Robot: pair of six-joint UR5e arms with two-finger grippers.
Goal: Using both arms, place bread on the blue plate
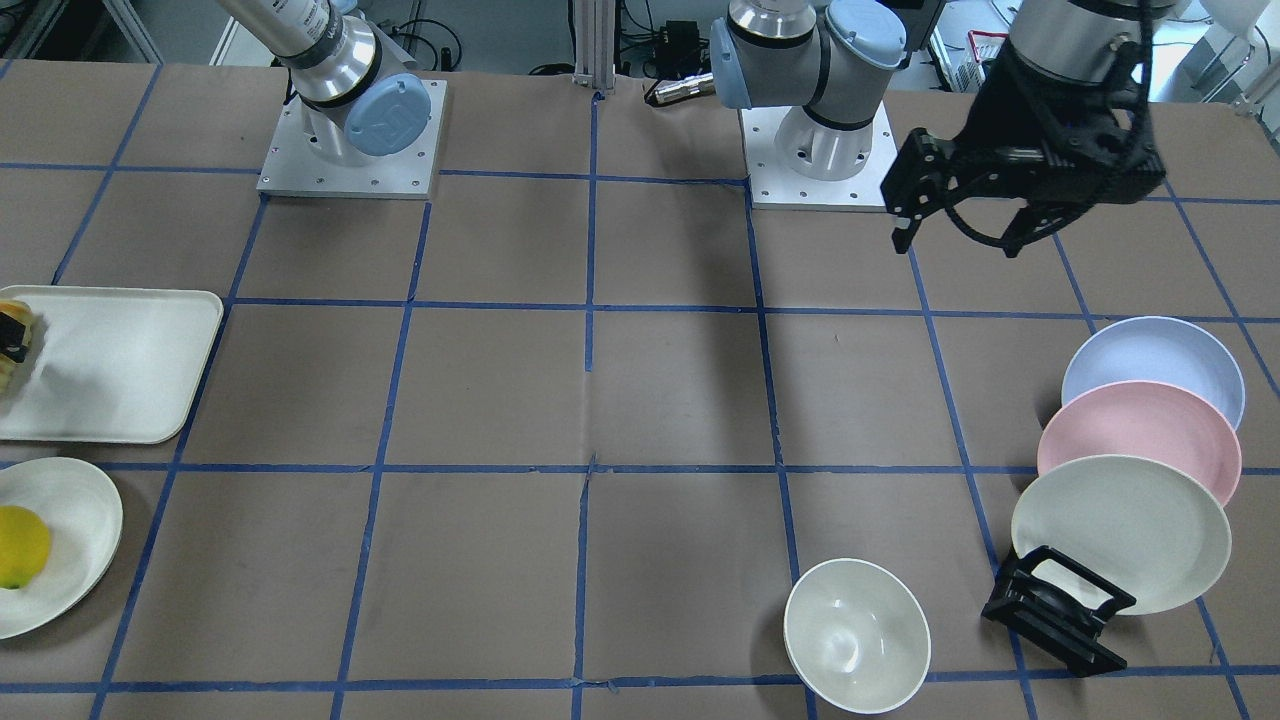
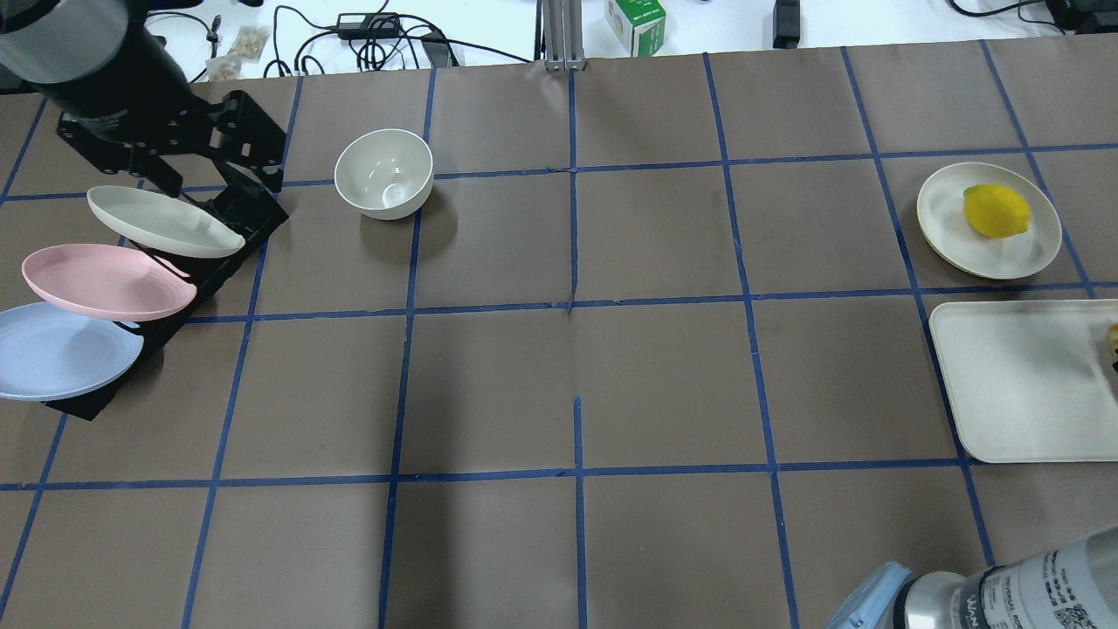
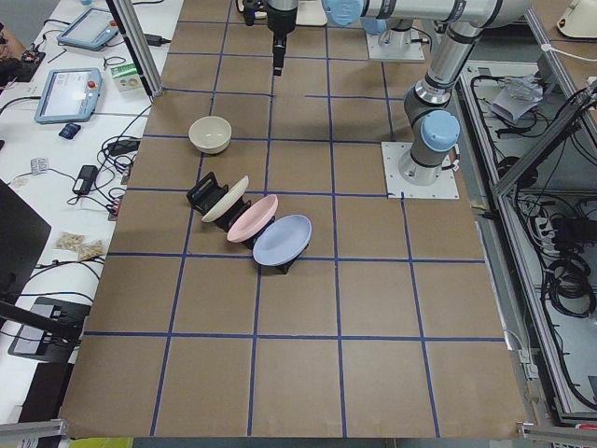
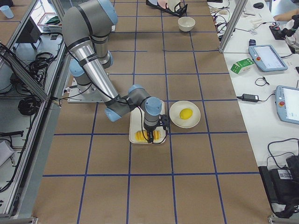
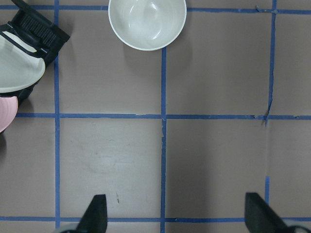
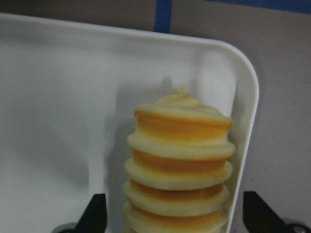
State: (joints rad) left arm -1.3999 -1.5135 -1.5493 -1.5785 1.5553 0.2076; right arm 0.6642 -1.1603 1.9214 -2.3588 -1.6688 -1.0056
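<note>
The right gripper takes hold of the bread by its ridged middle [image 1: 12,341] next, to set the bread on the blue plate [image 1: 1155,365].
The bread [image 6: 179,165] lies on the white tray [image 6: 58,121] close to its rim; it also shows in the exterior right view [image 4: 141,136]. My right gripper [image 6: 177,213] is open and low over the tray, one finger on each side of the loaf. The blue plate [image 1: 1155,365] leans in a black rack [image 1: 1060,610] behind the pink plate [image 1: 1140,430] and the cream-white plate [image 1: 1120,530]. My left gripper [image 1: 955,245] is open and empty, held high near the rack. Its wrist view looks down on bare table between the fingers [image 5: 99,216].
A white bowl [image 2: 384,173] stands beside the rack. A yellow fruit [image 2: 996,211] sits on a small cream plate [image 2: 943,223] next to the tray [image 2: 1013,384]. Blue tape lines cross the brown table. The arm bases stand at the robot's edge.
</note>
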